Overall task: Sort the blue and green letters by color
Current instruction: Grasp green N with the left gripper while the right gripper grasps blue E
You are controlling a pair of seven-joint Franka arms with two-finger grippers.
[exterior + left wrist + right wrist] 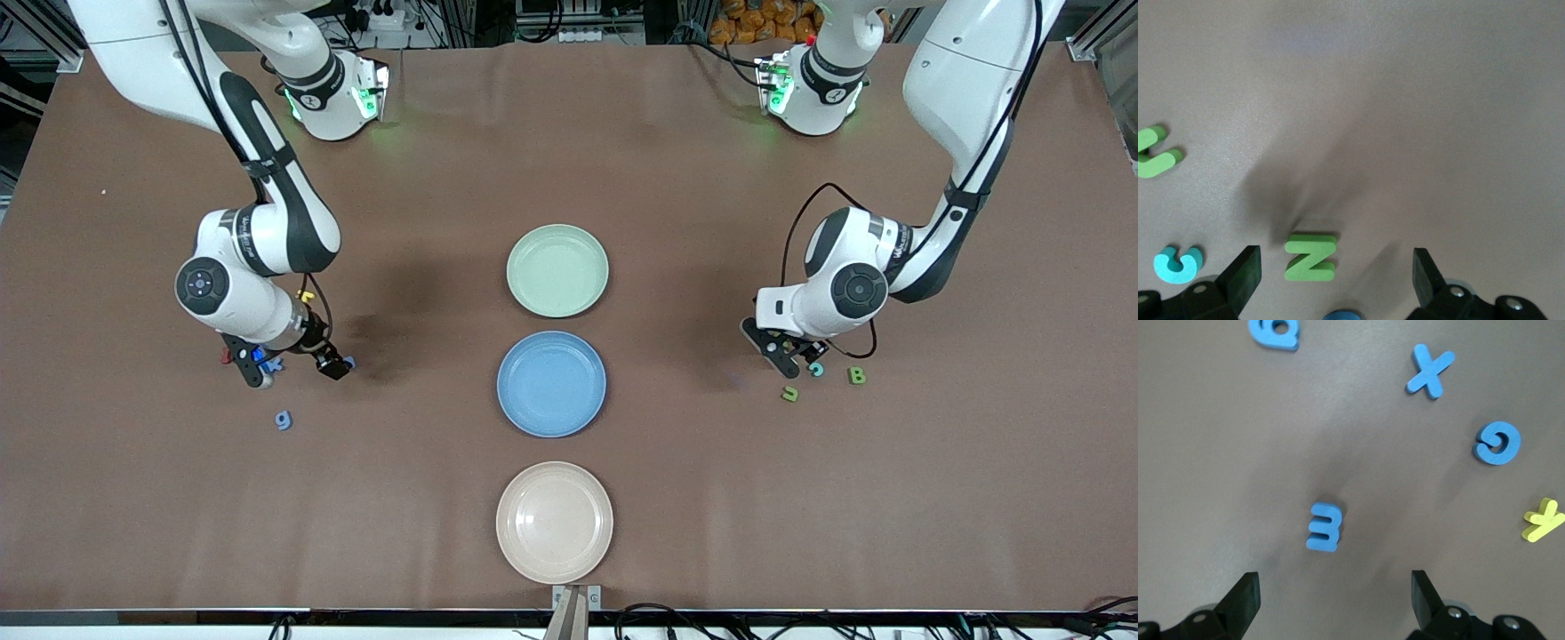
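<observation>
My right gripper isn't ready to close yet: its fingers stop short of the blue E in the right wrist view. It needs to first move down about 5 cm toward the blue E.
My right gripper (292, 364) hovers open low over the blue letters at the right arm's end of the table. In its wrist view the right gripper (1335, 600) stands open just short of the blue E (1323, 527), with the x (1429, 371), G (1498, 443) and g (1275, 332) spread around it. The g (284, 420) lies nearest the front camera. My left gripper (791, 356) is open over the green letters. The left gripper (1335, 280) has the green N (1310, 257) between its fingers, untouched. The green u (789, 393) and B (856, 375) lie beside it.
Three empty plates sit in a row mid-table: green (557, 269), blue (551, 383) and beige (554, 522), the beige nearest the front camera. A yellow letter (1543, 520) lies by the blue ones. A teal letter (1178, 264) lies by the green ones.
</observation>
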